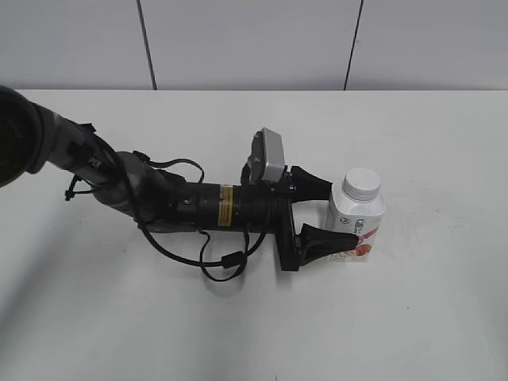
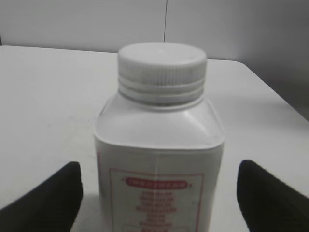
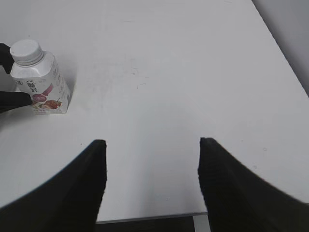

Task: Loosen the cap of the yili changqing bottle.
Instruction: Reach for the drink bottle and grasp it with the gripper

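Note:
I will grab the bottle's labelled body (image 1: 354, 226) with my left gripper next, so the ribbed cap (image 1: 362, 184) stays free for loosening.
The yili changqing bottle (image 1: 356, 224) stands upright on the white table, white with a pink-red label, its ribbed white cap (image 1: 362, 184) screwed on top. My left gripper (image 1: 333, 214) is open, with one black finger on each side of the bottle's body and a gap to it on both sides. In the left wrist view the bottle (image 2: 159, 159) and cap (image 2: 162, 65) fill the middle between the fingers of the left gripper (image 2: 159, 193). My right gripper (image 3: 150, 159) is open and empty above the table's near edge, far from the bottle (image 3: 41, 87); it is out of the exterior view.
The white table (image 1: 444, 317) holds nothing else. A grey wall (image 1: 254, 40) runs behind it. The left arm with its cables (image 1: 182, 206) lies across the table's left half. The table's edge (image 3: 145, 218) shows below the right gripper.

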Controlling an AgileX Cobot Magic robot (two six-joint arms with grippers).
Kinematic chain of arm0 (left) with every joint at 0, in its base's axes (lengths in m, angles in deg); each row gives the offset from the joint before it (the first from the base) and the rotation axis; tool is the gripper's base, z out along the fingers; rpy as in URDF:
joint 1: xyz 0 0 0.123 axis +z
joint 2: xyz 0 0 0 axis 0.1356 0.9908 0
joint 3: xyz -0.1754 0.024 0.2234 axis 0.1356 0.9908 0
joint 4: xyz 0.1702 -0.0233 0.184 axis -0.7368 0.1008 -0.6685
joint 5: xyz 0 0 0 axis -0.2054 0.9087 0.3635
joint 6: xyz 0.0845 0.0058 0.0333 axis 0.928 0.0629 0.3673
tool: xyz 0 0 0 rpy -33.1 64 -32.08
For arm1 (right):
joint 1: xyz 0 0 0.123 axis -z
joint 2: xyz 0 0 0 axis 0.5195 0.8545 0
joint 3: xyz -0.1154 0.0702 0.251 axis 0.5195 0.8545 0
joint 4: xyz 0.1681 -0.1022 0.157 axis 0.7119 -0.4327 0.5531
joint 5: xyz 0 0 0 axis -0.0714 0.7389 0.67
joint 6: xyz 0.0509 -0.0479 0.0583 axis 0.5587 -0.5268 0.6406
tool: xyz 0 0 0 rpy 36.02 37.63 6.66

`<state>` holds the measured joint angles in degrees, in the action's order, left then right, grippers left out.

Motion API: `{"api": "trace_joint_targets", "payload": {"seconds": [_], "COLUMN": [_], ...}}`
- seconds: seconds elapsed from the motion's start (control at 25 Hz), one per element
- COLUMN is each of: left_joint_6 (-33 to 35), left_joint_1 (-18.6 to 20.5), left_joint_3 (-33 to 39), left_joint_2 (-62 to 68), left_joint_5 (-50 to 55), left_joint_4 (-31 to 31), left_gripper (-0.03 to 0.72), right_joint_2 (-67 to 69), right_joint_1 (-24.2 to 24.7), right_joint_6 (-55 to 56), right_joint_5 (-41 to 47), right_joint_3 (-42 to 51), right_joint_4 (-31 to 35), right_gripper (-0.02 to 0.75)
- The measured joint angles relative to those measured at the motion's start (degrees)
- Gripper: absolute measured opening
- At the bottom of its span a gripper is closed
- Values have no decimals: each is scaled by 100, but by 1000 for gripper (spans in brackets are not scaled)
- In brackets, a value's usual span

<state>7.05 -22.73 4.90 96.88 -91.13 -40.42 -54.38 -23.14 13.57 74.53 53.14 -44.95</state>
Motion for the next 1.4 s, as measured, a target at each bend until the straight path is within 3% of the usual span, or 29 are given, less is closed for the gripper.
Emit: {"api": "trace_joint_targets", "payload": {"seconds": [0.6, 1.04, 1.4], "left_joint_6": [0, 0, 0], "left_joint_1": [-191, -191, -191], "left_joint_3": [-411, -423, -434], "left_joint_2": [263, 309, 309], "left_joint_5": [18, 144, 146], "left_joint_4": [50, 57, 24], "left_gripper": [582, 432, 414], "right_joint_2": [0, 0, 0], "right_joint_1": [0, 0, 0], "right_joint_6": [0, 0, 0], "right_joint_5": [0, 0, 0], "right_joint_3": [0, 0, 0], "right_joint_4": [0, 0, 0], "right_gripper": [481, 481, 481]}}
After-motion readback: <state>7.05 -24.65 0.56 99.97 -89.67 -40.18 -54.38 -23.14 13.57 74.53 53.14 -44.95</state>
